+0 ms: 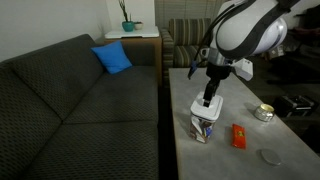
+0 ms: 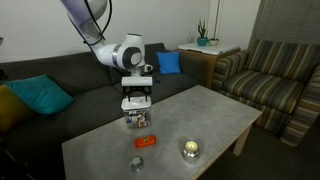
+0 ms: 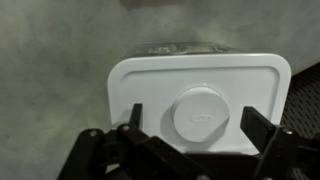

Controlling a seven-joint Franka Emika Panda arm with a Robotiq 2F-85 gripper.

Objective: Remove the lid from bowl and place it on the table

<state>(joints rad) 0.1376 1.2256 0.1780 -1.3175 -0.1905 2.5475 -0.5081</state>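
Next, my gripper grabs the white lid by opposite sides of its raised round centre [image 1: 209, 103] [image 3: 201, 114] to lift it off. The lid's edges stay free to lie flat.
The white square lid [image 3: 150, 90] with its raised round centre [image 3: 201, 112] sits on top of the clear container [image 3: 185, 47], whose rim shows past the lid's far edge. In both exterior views the lid [image 1: 207, 106] [image 2: 137, 104] tops the container [image 1: 203, 129] [image 2: 138, 120], which stands near the sofa-side edge of the grey table [image 1: 200, 80] [image 2: 205, 110]. My gripper [image 3: 198, 122] [image 1: 209, 95] [image 2: 137, 92] is straight above the lid. It is open, with one finger on each side of the raised centre and not touching it.
A small red object [image 1: 239, 136] [image 2: 146, 142], a round silvery tin [image 1: 264, 112] [image 2: 189, 149] and a grey disc [image 1: 270, 156] [image 2: 137, 163] lie on the table near the container. A dark sofa [image 1: 80, 110] runs along the table's edge.
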